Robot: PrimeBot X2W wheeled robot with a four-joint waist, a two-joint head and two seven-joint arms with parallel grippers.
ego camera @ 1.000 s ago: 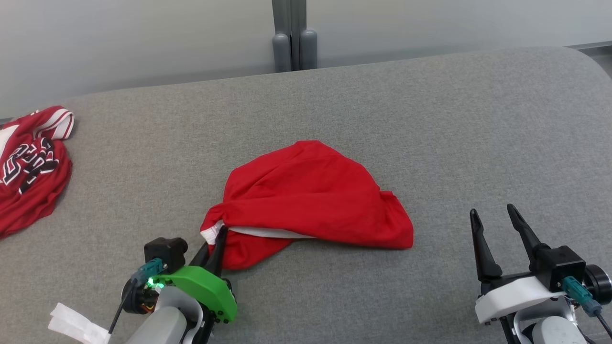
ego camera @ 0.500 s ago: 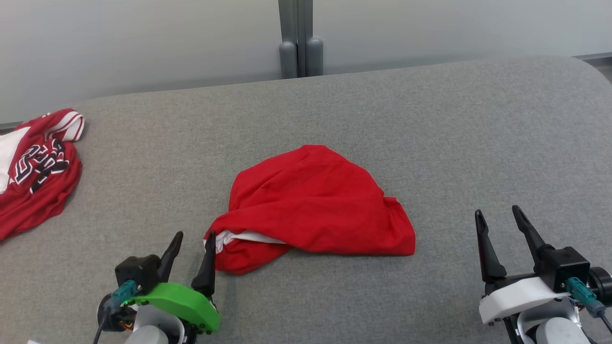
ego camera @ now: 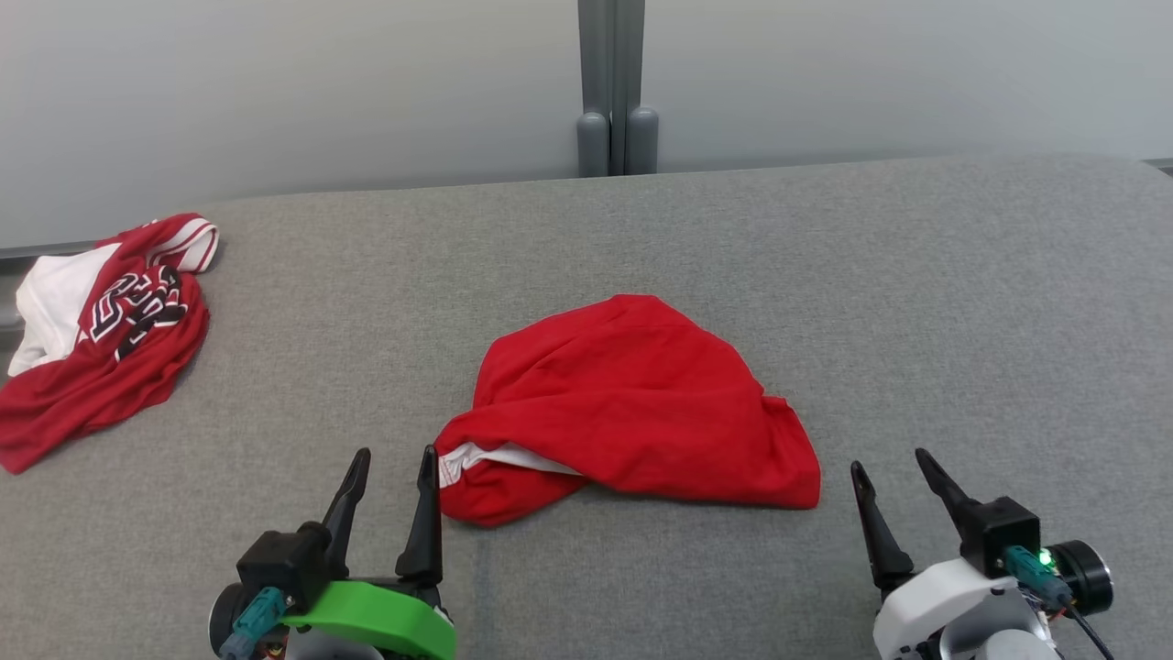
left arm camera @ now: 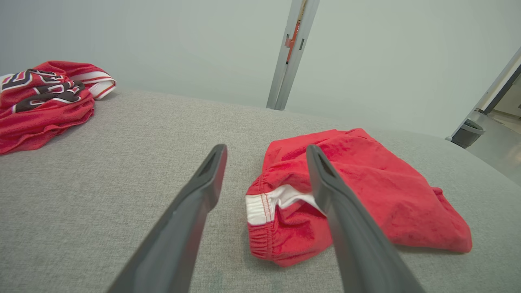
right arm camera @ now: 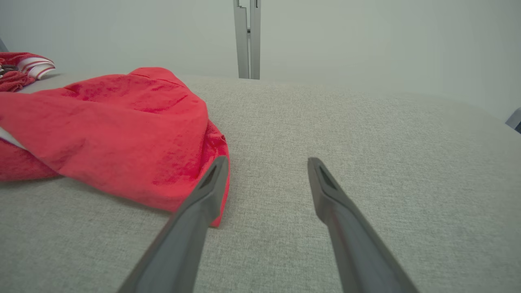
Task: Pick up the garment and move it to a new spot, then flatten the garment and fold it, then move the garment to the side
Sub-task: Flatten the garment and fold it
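Note:
My right gripper will next grab the garment by its loose, folded corner (ego camera: 794, 471) to spread out the crumpled red garment (ego camera: 632, 408) where it lies.
A crumpled red garment (ego camera: 632, 408) with a white side stripe lies in the middle of the grey surface (ego camera: 641, 229). It shows again as the red garment (left arm camera: 358, 191) in the left wrist view and as the red garment (right arm camera: 110, 126) in the right wrist view. My left gripper (ego camera: 395, 456) stands open just left of the garment's near-left corner, nothing between its fingers. My right gripper (ego camera: 889, 464) is open too, a little right of the garment's near-right corner and apart from it.
A second red garment (ego camera: 101, 335) with white and black lettering lies bunched at the far left edge. A grey post (ego camera: 612, 87) rises behind the surface against a pale wall. Bare grey surface stretches to the right.
My left gripper let go of the garment's corner, opened and drew back toward me. The garment stays where it was dropped. The head camera shifted, sliding the whole scene right and down.

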